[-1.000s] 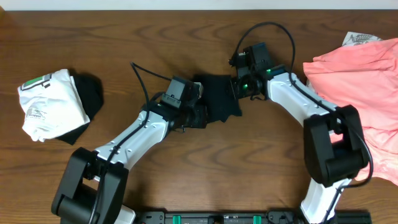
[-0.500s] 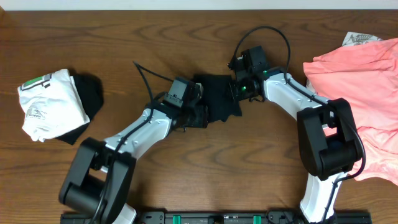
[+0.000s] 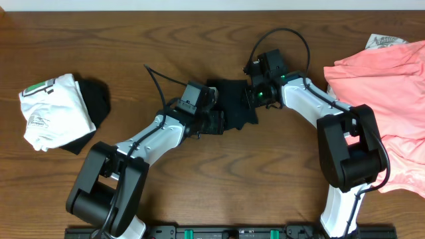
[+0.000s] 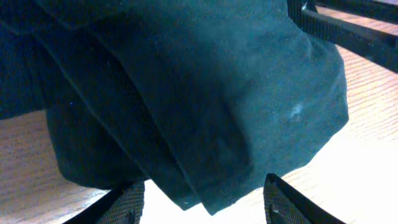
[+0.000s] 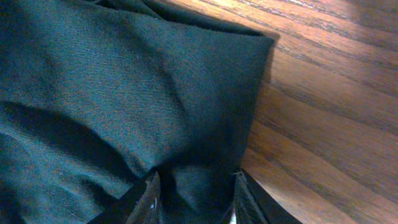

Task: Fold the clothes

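Note:
My left gripper grips the black shirt's folded corner [image 3: 218,111] [image 4: 204,198] next, opposite my right gripper, which is letting go, to lift and straighten the shirt for folding.
A small black shirt [image 3: 234,105] lies crumpled at the table's middle, with one arm on each side of it. My left gripper [image 3: 215,121] is at its left lower edge. In the left wrist view the jaws stand open [image 4: 202,202], and a folded corner of the black shirt [image 4: 205,112] hangs between the fingertips [image 4: 127,202] without touching them. My right gripper [image 3: 255,96] is on the shirt's right edge. In the right wrist view it is partly open over the black shirt [image 5: 124,93], the cloth showing in the gap between its fingers [image 5: 149,196].
A heap of salmon-pink clothes [image 3: 392,99] covers the right end of the table, over its edge. At the far left a folded white garment with green print [image 3: 52,109] lies on another black one [image 3: 95,105]. Bare wood [image 3: 219,179] lies in front.
My left gripper's jaws have stayed open. The left arm shifted slightly. The right gripper is letting go and has barely moved.

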Robot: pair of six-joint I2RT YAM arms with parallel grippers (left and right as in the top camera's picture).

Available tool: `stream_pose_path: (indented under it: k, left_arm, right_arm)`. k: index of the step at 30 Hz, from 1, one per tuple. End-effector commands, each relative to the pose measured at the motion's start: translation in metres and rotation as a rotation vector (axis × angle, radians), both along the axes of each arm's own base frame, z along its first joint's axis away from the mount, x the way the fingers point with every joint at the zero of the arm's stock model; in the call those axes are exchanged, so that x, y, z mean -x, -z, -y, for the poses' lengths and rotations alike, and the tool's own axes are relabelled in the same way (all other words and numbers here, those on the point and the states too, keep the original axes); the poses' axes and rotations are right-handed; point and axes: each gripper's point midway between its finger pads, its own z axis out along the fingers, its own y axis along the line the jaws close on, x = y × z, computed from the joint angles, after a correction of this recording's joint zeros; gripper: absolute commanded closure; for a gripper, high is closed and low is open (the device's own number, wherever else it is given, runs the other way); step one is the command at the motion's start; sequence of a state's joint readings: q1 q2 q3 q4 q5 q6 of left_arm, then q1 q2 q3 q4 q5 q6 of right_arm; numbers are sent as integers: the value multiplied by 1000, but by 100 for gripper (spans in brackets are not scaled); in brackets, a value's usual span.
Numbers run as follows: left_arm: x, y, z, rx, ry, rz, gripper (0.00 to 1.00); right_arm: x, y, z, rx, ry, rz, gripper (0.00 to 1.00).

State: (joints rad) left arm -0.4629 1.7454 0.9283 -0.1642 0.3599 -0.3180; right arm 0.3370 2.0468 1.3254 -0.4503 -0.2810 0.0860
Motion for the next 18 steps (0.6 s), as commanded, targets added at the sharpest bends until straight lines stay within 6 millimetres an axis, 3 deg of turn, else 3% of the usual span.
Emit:
stream_pose_path:
  k: [1,18]
  left_arm:
    - [-3,-1,1,-2,-5,10,38]
    - [10,-5,28,66,46,-13,38]
  right_arm:
    - [4,8,-3,12,-21,-13,63]
    - [4,8,-3,13,-21,-13,63]
